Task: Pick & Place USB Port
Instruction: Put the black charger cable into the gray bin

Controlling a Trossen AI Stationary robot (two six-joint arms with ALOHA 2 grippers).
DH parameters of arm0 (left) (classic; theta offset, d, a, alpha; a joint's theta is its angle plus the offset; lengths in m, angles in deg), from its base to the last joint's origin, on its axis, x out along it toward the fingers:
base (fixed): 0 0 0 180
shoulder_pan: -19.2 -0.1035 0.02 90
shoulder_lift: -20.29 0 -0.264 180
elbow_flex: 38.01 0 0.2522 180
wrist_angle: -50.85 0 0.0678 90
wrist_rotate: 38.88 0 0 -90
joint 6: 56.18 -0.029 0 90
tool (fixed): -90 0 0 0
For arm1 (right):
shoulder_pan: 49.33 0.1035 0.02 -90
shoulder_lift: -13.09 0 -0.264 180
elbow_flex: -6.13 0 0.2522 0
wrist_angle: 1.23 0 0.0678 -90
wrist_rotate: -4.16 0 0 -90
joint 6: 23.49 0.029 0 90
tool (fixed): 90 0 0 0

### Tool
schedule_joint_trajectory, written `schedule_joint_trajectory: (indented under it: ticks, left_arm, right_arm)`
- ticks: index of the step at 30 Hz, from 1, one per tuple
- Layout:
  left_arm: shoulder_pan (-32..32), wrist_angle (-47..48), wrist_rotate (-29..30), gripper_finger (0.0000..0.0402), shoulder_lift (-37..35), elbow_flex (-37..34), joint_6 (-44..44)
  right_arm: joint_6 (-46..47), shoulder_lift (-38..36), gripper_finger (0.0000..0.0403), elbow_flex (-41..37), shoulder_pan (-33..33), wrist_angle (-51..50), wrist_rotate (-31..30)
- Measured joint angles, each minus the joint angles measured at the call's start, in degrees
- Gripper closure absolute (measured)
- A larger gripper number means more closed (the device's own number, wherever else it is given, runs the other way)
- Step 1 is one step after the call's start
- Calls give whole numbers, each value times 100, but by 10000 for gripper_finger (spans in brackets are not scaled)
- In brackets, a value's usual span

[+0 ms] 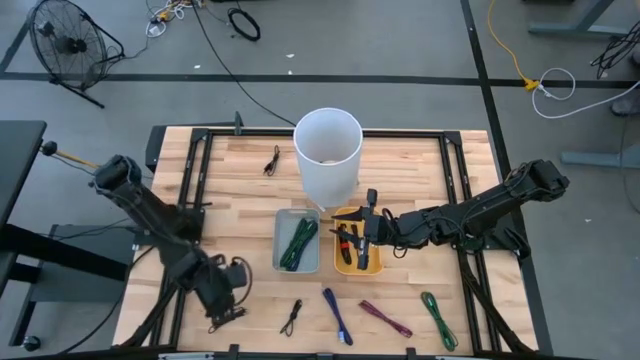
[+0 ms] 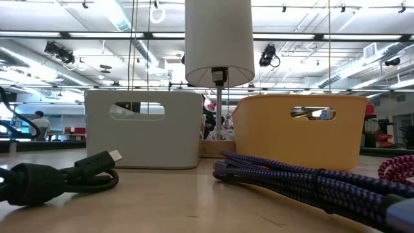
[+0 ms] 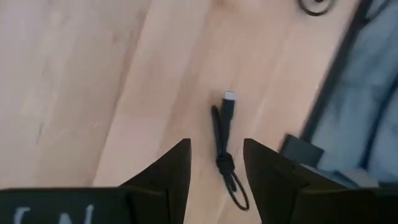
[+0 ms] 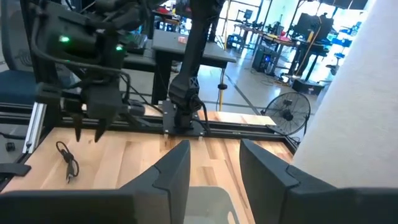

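Observation:
Next, my left gripper reaches the black USB cable and grabs its bundled middle (image 3: 222, 146), which leaves the black USB cable's silver plug (image 3: 229, 96) free.
My left gripper (image 3: 216, 144) hovers open over the table's near left part (image 1: 232, 292), fingers pointing down. A short black USB cable (image 3: 222, 134) with a silver plug (image 3: 229, 96) lies flat on the wood right below the gap between its fingers. The right wrist view shows this gripper (image 4: 87, 132) above the table with the cable (image 4: 67, 160) beside it. My right gripper (image 4: 214, 144) is open and holds nothing. It hangs over the orange bin (image 1: 372, 266), which holds black and red tools (image 1: 347, 243).
A grey bin (image 1: 283, 222) with a green cable stands left of the orange bin, and a tall white lamp (image 1: 328, 150) behind them. Loose cables lie on the wood: black (image 1: 292, 317), blue (image 1: 337, 315), magenta (image 1: 385, 318) and green (image 1: 437, 318) near the front, another black one (image 1: 272, 160) far back.

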Motion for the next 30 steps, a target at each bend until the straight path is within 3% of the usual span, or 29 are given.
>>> schedule_joint_trajectory:
  ticks: [4,10,17,21,30]
  left_arm:
    - [174,46,130,248,231,2,392]
    - [70,17,-611,248,850,-2,632]
    - [-56,-398,-1059,248,1443,-4,554]
    - [-78,-788,-1347,248,1543,-2,323]
    - [-76,-1165,-1327,248,1563,-2,301]
  right_arm:
    - [0,0,262,0,-1,5,0]
    - [44,0,262,0,-2,-4,0]
    - [42,0,262,0,-1,-10,-2]
    - [42,0,262,0,0,-27,-1]
    - [42,0,262,0,-1,-45,-2]
